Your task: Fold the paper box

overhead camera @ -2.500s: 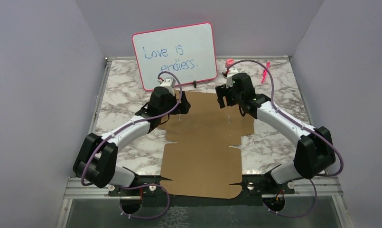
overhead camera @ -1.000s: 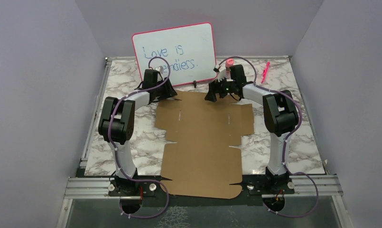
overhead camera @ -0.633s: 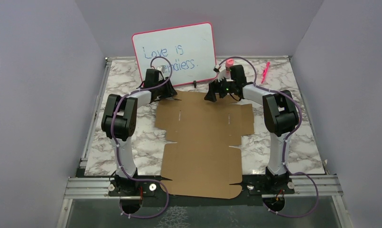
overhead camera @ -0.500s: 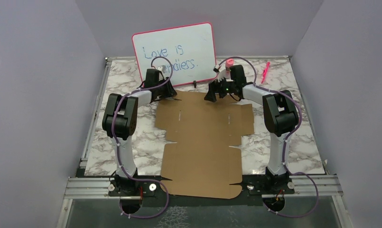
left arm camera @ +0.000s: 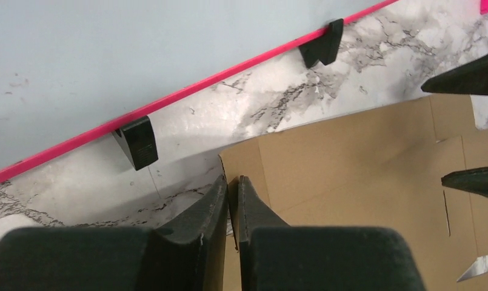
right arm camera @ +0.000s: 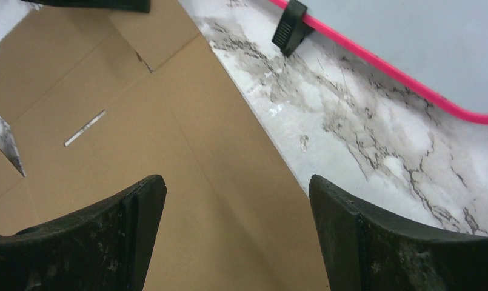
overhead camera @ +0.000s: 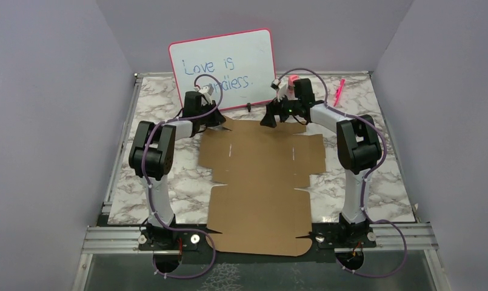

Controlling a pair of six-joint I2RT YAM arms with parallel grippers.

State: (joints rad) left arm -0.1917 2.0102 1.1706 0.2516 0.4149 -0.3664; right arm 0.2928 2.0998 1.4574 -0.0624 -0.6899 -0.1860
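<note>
The robot's right gripper should next take hold of the paper box's far edge (right arm camera: 285, 168) near the whiteboard to lift and fold it, as the left gripper already holds the cardboard at the far left corner.
The paper box (overhead camera: 262, 182) is a flat brown cardboard sheet with flaps and slots, lying on the marble table (overhead camera: 156, 109) and reaching from the arm bases to the whiteboard. My left gripper (overhead camera: 220, 125) sits at the sheet's far left corner. In the left wrist view its jaws (left arm camera: 232, 185) are shut on the cardboard edge (left arm camera: 362, 163). My right gripper (overhead camera: 269, 121) hovers over the far edge right of centre. Its fingers (right arm camera: 234, 185) stand wide open above the cardboard (right arm camera: 138, 121), holding nothing.
A pink-framed whiteboard (overhead camera: 223, 70) leans at the back on black feet (left arm camera: 137, 142), close behind both grippers. A pink marker (overhead camera: 338, 91) and a pink-capped object (overhead camera: 293, 79) lie at the far right. Grey walls enclose the table on three sides.
The left jaws have closed on the sheet's far left corner. The sheet's near edge has slid slightly toward the arm bases. The right gripper stayed open and moved down and sideways.
</note>
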